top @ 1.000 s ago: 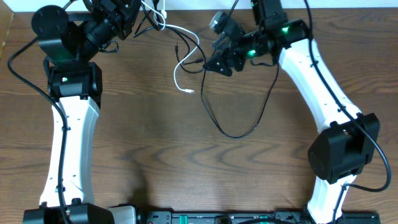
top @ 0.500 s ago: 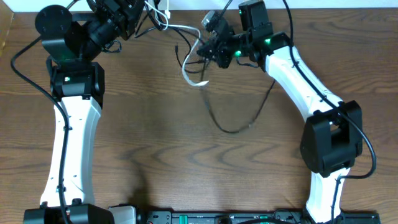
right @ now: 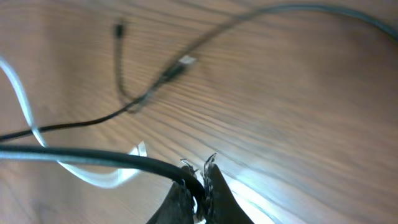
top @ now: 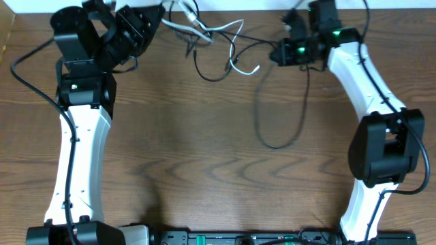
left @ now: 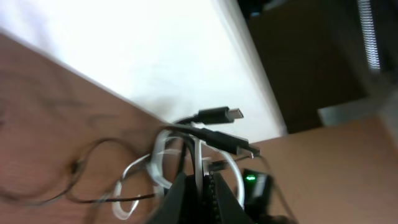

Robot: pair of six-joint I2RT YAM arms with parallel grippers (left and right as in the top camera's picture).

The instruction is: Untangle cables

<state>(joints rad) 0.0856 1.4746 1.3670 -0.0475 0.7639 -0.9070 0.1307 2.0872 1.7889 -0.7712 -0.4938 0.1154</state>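
The left gripper will soon lose its hold on the cables as the right gripper pulls away, because its fingers pinch the black ones only close to their plugs.
The white cable (top: pixel 248 70) and the black cable (top: pixel 276 145) cross in a tangle near the table's far edge. At the top left, my left gripper (top: pixel 157 15) is shut on the white cable (left: pixel 158 165), a strand of which runs between its fingers. Two dark plugs (left: pixel 217 115) stick out just beyond them. My right gripper (top: pixel 275 53) is shut on the black cable (right: pixel 93 155), to the right of the tangle. From there a long loop of black cable hangs toward the table's middle. The white cable (right: pixel 22 102) curves past on the left of the right wrist view.
The wooden table (top: pixel 177 156) ends at a white wall (left: pixel 124 50) right behind the tangle. The robot's own thick black cords (top: pixel 27 75) run along both arms. A dark rail (top: pixel 238 238) lies along the near edge.
My right gripper closed on the black cable and swung right, dragging its loop and the white cable's end rightward. The left gripper stayed shut, shifting slightly.
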